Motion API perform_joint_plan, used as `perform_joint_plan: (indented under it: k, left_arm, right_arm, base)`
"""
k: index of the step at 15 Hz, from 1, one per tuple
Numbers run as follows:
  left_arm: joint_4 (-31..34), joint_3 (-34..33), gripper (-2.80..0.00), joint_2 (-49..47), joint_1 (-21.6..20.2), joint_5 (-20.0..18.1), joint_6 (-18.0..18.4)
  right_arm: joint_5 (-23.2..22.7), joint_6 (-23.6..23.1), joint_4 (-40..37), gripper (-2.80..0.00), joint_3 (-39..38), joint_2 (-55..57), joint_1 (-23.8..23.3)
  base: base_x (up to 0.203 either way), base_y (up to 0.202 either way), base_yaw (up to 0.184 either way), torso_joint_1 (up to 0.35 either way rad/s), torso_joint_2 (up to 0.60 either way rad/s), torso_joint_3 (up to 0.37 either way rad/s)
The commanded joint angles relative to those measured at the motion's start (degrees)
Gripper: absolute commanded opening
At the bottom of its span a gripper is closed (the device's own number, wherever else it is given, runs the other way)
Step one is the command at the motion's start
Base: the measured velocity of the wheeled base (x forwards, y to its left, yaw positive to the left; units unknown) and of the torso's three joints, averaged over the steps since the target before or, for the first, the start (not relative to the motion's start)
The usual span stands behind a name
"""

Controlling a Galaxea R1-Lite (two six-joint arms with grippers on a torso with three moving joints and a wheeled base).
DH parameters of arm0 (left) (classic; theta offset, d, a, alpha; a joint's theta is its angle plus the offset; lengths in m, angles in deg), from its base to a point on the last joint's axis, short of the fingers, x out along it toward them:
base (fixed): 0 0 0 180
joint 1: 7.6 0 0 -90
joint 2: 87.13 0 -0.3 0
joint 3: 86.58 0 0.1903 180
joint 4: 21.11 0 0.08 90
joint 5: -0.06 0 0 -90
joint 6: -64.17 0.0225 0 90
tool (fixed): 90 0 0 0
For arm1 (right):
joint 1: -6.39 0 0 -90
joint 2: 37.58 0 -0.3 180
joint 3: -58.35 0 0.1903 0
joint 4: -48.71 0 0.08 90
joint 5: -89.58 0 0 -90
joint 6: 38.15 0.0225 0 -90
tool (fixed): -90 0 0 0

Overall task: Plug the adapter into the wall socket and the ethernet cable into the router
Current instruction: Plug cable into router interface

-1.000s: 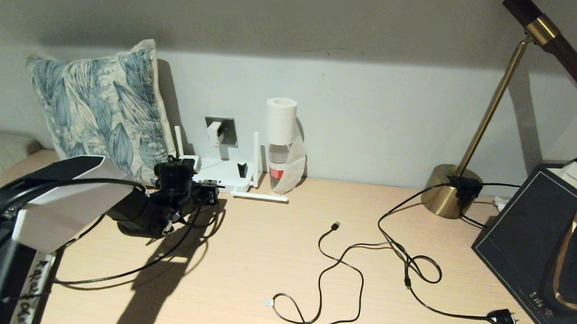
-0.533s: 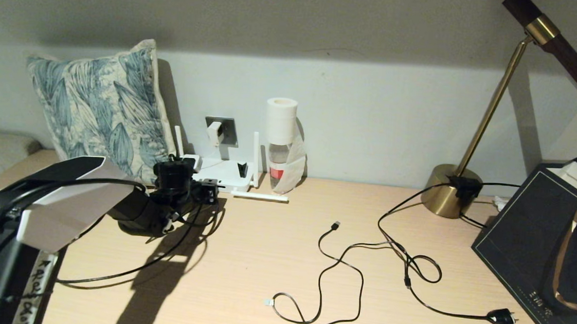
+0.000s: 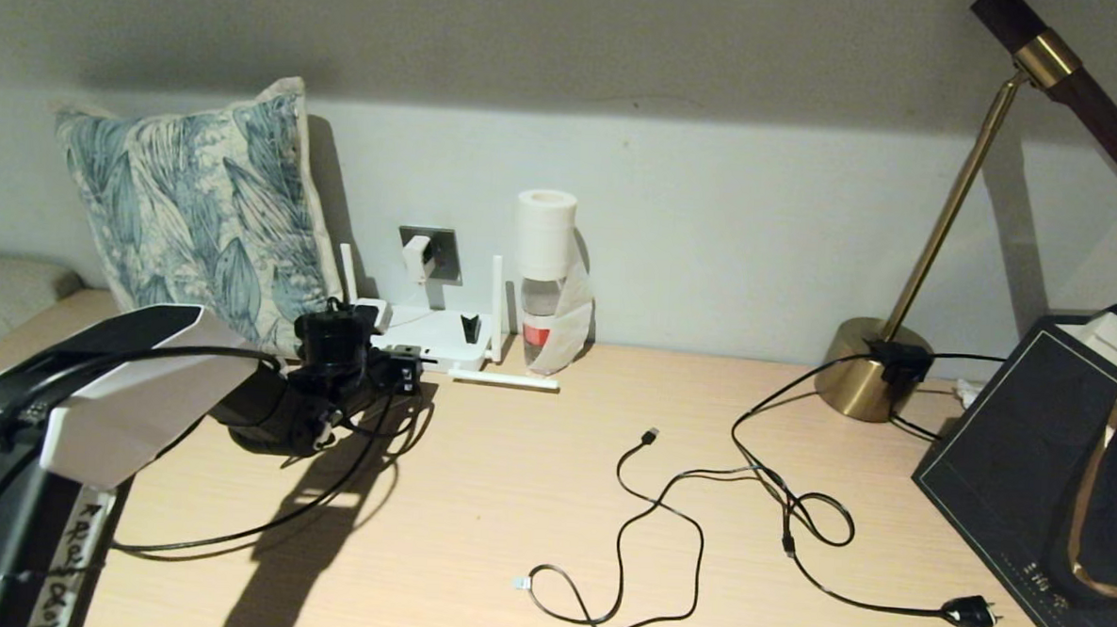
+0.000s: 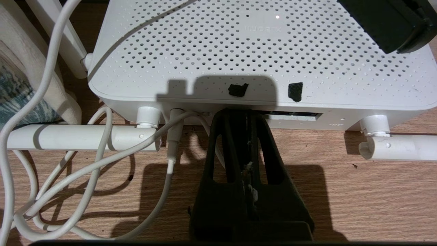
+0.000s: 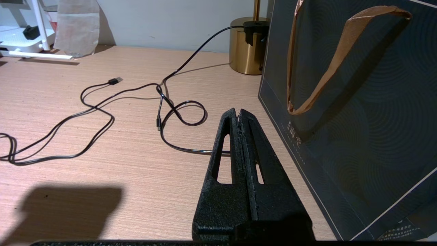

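Note:
My left fingers meet the router's edge at the dark port row and should open now; the ethernet cable would stay in.
The white router (image 3: 435, 332) lies flat against the wall, with two antennas (image 3: 504, 380) down on the table. Above it the white adapter (image 3: 417, 255) sits in the grey wall socket (image 3: 446, 252); its white cord (image 4: 170, 160) runs into the router's (image 4: 259, 51) port edge. My left gripper (image 3: 412, 371) is shut at the router's port edge. In the wrist view the gripper's (image 4: 243, 114) tips press against the dark port row. My right gripper (image 5: 239, 112) hangs shut and empty over the table.
A leaf-print pillow (image 3: 195, 213) leans behind my left arm. A bottle topped with a paper roll (image 3: 543, 285) stands right of the router. A black USB cable (image 3: 649, 437), the lamp cord's plug (image 3: 970, 614), a brass lamp base (image 3: 862, 369) and a dark paper bag (image 3: 1043, 448) fill the right side.
The left arm has shifted very slightly; its gripper stays shut at the router's port edge. Nothing else has moved.

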State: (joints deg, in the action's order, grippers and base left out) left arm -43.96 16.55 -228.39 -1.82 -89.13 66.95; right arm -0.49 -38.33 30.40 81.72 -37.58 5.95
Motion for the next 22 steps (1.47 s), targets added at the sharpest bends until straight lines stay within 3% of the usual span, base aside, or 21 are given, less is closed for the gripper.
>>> perform_joint_plan:
  k: [1, 10, 14, 15, 22]
  left_arm:
    - [-0.5, 0.2, -2.80, -0.6, -0.1, -0.7, 0.1]
    - [-0.7, 0.0, -2.80, -0.5, -0.1, -1.2, 0.6]
    - [-1.4, 0.0, -2.80, -0.9, -0.1, -2.7, 2.7]
    - [-1.6, 0.1, 0.00, -1.0, -0.1, -2.7, 2.7]
    - [-3.2, -2.8, 0.00, 1.0, 0.0, -3.0, 2.4]
  right_arm:
    - [0.0, 0.0, 0.1, -2.80, -2.0, 0.0, 0.0]
    - [0.0, 0.0, 0.1, -2.80, -2.0, 0.0, 0.0]
    - [0.0, 0.0, 0.0, -2.80, -2.0, 0.1, 0.0]
    - [0.0, 0.0, 0.0, -2.80, -2.0, 0.0, 0.0]
    - [0.0, 0.0, 0.1, -2.80, -2.0, 0.0, 0.0]
  base:
    - [0.000, 0.000, 0.000, 0.000, 0.00, 0.000]
    - [0.000, 0.000, 0.000, 0.000, 0.00, 0.000]
    - [0.000, 0.000, 0.000, 0.000, 0.00, 0.000]
    - [0.000, 0.000, 0.000, 0.000, 0.00, 0.000]
    - [0.000, 0.000, 0.000, 0.000, 0.00, 0.000]
